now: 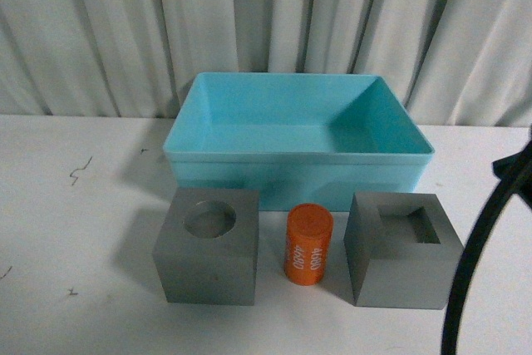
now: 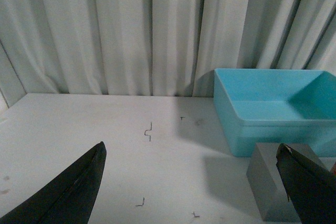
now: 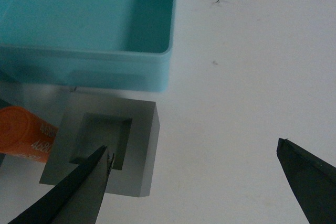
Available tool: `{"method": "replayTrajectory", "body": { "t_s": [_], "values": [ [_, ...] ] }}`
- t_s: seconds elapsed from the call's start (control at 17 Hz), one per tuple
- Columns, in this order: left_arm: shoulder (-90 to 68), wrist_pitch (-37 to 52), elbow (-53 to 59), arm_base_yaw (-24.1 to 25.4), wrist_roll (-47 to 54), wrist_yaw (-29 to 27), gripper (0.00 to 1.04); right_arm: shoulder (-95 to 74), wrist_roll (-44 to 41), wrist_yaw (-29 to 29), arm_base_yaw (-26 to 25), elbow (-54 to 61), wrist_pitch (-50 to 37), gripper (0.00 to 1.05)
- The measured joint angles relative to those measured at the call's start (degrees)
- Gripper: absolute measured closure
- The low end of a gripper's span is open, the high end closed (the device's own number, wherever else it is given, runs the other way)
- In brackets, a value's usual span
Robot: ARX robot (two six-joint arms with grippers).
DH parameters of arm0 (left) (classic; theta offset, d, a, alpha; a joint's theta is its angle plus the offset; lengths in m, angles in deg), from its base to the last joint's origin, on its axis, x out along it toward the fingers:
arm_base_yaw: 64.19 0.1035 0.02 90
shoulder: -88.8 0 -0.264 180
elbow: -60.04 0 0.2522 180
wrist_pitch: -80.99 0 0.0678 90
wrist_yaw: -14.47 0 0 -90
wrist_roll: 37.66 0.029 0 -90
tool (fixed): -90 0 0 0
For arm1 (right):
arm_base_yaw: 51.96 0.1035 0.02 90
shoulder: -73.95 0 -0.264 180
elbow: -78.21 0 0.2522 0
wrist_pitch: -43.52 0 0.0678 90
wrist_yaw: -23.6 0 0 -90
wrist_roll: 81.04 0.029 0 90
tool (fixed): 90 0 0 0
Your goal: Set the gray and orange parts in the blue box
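Note:
My right gripper grabs the gray cube by the side beside its square hollow next, to place the cube in the blue box [image 1: 295, 174].
The blue box [image 1: 295, 174] stands at mid-table and looks empty. In front of it sit a gray cube with a round recess [image 1: 208, 265], an upright orange cylinder [image 1: 308, 244] with white lettering, and a gray cube with a square recess [image 1: 399, 273]. My left gripper [image 2: 190, 146] hangs open over bare table, with one gray cube [image 2: 270, 184] behind one finger and the blue box [image 2: 262, 129] beyond. My right gripper [image 3: 192, 146] is open above the table. One of its fingers overlaps the square-recess cube [image 3: 143, 150], which stands beside the orange cylinder [image 3: 21, 132] and the blue box [image 3: 105, 72].
A white pleated curtain [image 1: 266, 14] closes off the back of the white table [image 1: 66, 230]. Small dark marks [image 2: 148, 131] dot the tabletop on the left. A black curved piece of the right arm [image 1: 478, 255] crosses the front view's right edge.

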Motion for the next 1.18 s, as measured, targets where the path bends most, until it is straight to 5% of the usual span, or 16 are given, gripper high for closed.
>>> {"method": "replayTrajectory", "body": {
  "t_s": [0.94,1.0,1.18],
  "values": [
    [0.00,0.00,0.00,0.00,0.00,0.00,0.07,-24.24,11.23,-1.05,3.87,-9.70,-0.72,0.06],
    [0.00,0.00,0.00,0.00,0.00,0.00,0.07,-24.94,11.78,-1.05,3.85,-10.12,-0.39,0.09],
    [0.00,0.00,0.00,0.00,0.00,0.00,0.07,-25.46,13.29,-0.79,3.80,-10.64,-0.31,0.41]
  ]
}}
